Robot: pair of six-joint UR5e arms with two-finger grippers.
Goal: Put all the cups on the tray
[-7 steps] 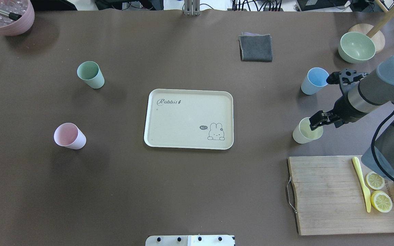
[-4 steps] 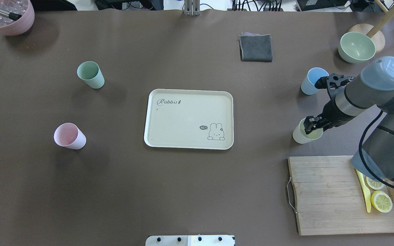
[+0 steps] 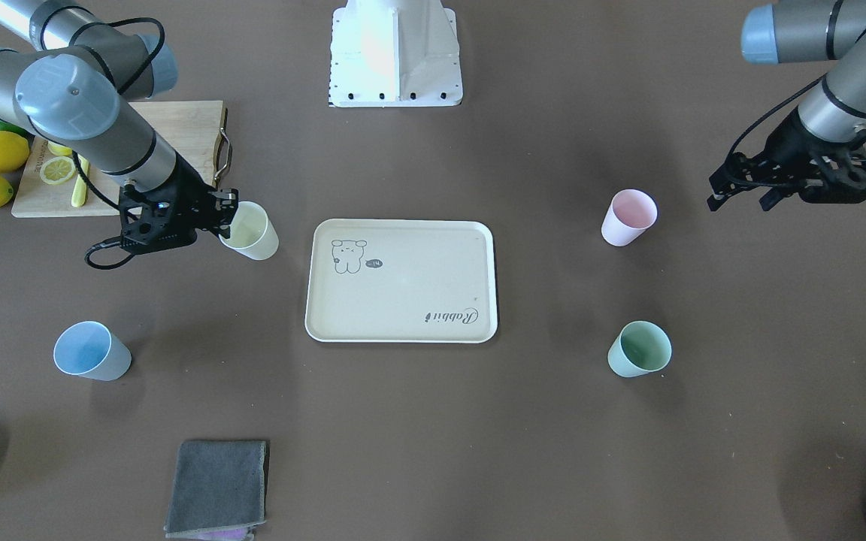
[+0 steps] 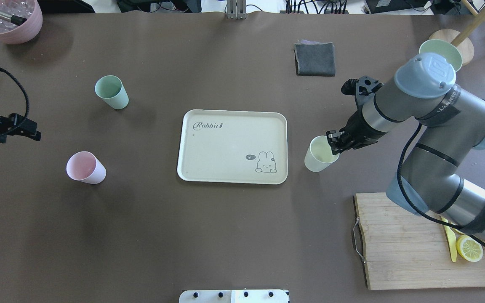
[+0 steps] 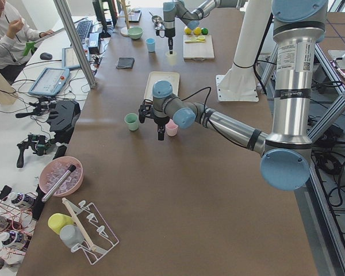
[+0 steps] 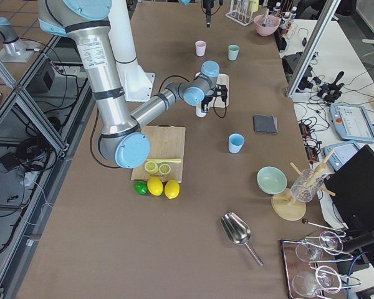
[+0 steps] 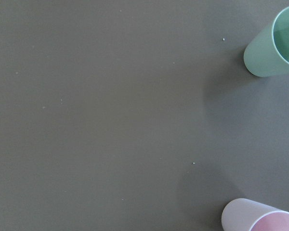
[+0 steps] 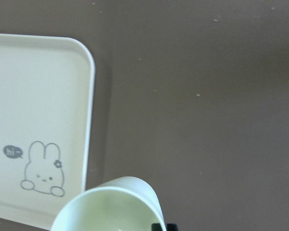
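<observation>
The left gripper grabs the pink cup by its rim next, to place the pink cup on the tray.
The cream tray with the bunny drawing lies at the table's middle; it also shows in the front view and the right wrist view. My right gripper is shut on the rim of a pale yellow cup, held just right of the tray's edge. A green cup and a pink cup stand left of the tray. My left gripper is open and empty, beyond the pink cup. A blue cup stands far right, hidden by my right arm in the overhead view.
A wooden cutting board with lemon slices and a yellow knife lies at the near right. A grey cloth lies at the back. A green bowl is at the back right, a pink bowl at the back left.
My right gripper has carried the pale yellow cup leftward to beside the tray. My left gripper has come in from the left edge towards the pink and green cups.
</observation>
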